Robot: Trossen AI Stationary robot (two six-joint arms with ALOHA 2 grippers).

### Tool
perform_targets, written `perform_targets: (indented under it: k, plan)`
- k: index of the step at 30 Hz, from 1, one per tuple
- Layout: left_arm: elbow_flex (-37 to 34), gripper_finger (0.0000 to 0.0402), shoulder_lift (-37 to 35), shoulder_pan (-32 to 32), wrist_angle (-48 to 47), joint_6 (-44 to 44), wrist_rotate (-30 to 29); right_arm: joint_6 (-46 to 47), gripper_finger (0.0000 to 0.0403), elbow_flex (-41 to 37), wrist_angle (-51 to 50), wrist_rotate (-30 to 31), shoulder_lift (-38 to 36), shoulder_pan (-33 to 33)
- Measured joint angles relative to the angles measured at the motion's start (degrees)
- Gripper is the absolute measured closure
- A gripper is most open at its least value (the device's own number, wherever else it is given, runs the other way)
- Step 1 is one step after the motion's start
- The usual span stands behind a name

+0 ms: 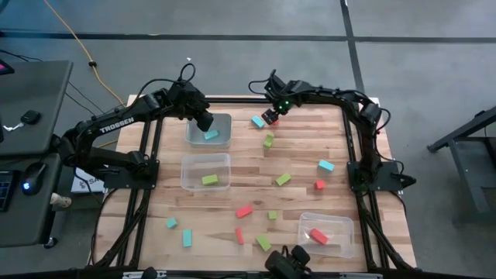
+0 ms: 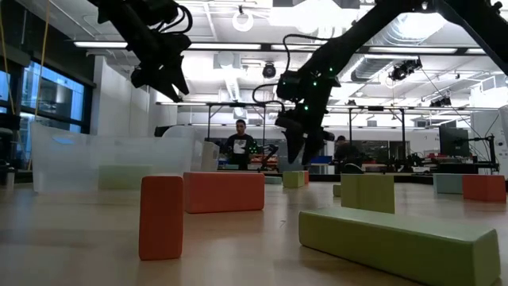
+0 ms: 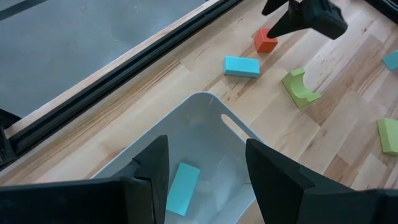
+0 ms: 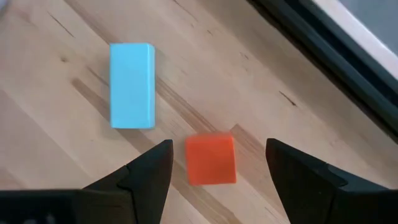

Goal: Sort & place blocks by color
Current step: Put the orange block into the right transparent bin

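Note:
My right gripper's fingers are still above the red-orange cube (image 4: pixel 211 160) and closing now would miss the cube, so it is too early to close; lowering comes next.
My right gripper (image 1: pixel 270 118) (image 4: pixel 219 149) hangs open, fingers pointing steeply down, over a red-orange cube (image 4: pixel 211 160) near the table's far edge. Its fingers stand on either side of the cube, above it, touching nothing. A cyan bar (image 4: pixel 132 84) (image 1: pixel 257 122) lies flat beside the cube. My left gripper (image 1: pixel 206 122) (image 3: pixel 205 162) is open and holds nothing above the far-left clear bin (image 1: pixel 227 118) (image 3: pixel 208 118), which holds a cyan block (image 3: pixel 183 188). More cyan, green and red blocks lie scattered on the table.
A second bin (image 1: pixel 186 160) holds a green block (image 1: pixel 210 180); a third bin (image 1: pixel 304 218) near the front right holds a red block (image 1: pixel 318 236). Loose blocks include a notched green block (image 1: pixel 268 140), a cyan block (image 1: pixel 325 165), a red cube (image 1: pixel 319 184) and a red bar (image 1: pixel 244 211).

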Motion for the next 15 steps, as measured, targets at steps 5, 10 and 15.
perform_targets:
  k: [5, 10, 15]
  plan:
    - [0.0, 0.0243, 0.0, 0.0, 0.0, 0.0, 0.0, -0.1, 0.0155, 0.0, -0.3, 0.0, 0.4, 0.0]
    - [0.0, 0.0243, 0.0, 0.0, 0.0, 0.0, 0.0, -0.2, 0.0155, 0.0, -0.2, -0.2, 1.2, 0.0]
    - [0.0, 0.0243, 0.0, 0.0, 0.0, 0.0, 0.0, -0.1, 0.0155, -0.1, -0.6, 0.3, 2.9, 0.2]
